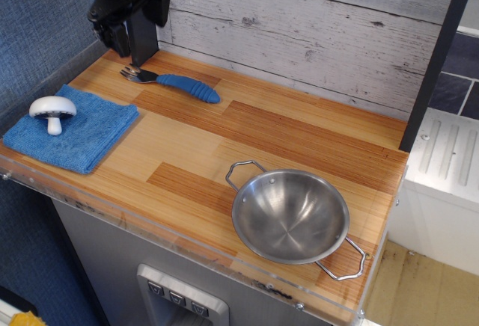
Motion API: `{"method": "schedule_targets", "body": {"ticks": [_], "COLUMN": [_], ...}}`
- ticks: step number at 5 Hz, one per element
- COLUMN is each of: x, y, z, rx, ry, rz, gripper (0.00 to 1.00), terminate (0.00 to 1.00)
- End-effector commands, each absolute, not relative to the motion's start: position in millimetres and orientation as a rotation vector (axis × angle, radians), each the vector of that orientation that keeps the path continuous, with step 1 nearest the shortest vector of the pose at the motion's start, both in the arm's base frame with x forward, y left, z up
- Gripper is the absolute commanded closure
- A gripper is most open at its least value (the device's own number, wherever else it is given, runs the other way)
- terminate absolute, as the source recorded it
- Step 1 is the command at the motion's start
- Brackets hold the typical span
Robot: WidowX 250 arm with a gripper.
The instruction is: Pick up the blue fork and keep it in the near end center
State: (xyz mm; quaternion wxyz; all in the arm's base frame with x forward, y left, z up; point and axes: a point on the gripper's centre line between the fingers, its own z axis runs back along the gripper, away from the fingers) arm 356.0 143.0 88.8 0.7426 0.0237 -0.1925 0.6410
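Note:
Next, my gripper takes hold of the blue fork by its handle near the fork's neck (pixel 171 81) to move the fork to the near end center.
The blue fork (pixel 185 85) lies flat at the back left of the wood countertop (pixel 247 135), with its ribbed handle pointing right and its silver tines to the left. My black gripper (pixel 132 51) hangs just above and behind the tines without touching them. Its fingers (pixel 143 40) point down, stand apart and hold nothing. The near centre strip of the counter (pixel 176 210), along the clear acrylic rim, is bare.
A folded blue cloth (pixel 82 139) with a white toy mushroom (pixel 52 111) on it lies at the near left. A steel bowl (pixel 290 215) with wire handles stands at the near right. A plank wall runs along the back and a blue wall along the left.

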Motion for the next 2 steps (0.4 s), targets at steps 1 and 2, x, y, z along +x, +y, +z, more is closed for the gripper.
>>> {"method": "schedule_targets", "body": {"ticks": [1, 2], "x": [374, 380], "y": [126, 120], "z": [74, 59], "rx": [0.066, 0.056], "ry": [-0.437, -0.415], "rz": [1.428, 1.436], "gripper": [0.0, 0.0], "terminate": [0.0, 0.0]}}
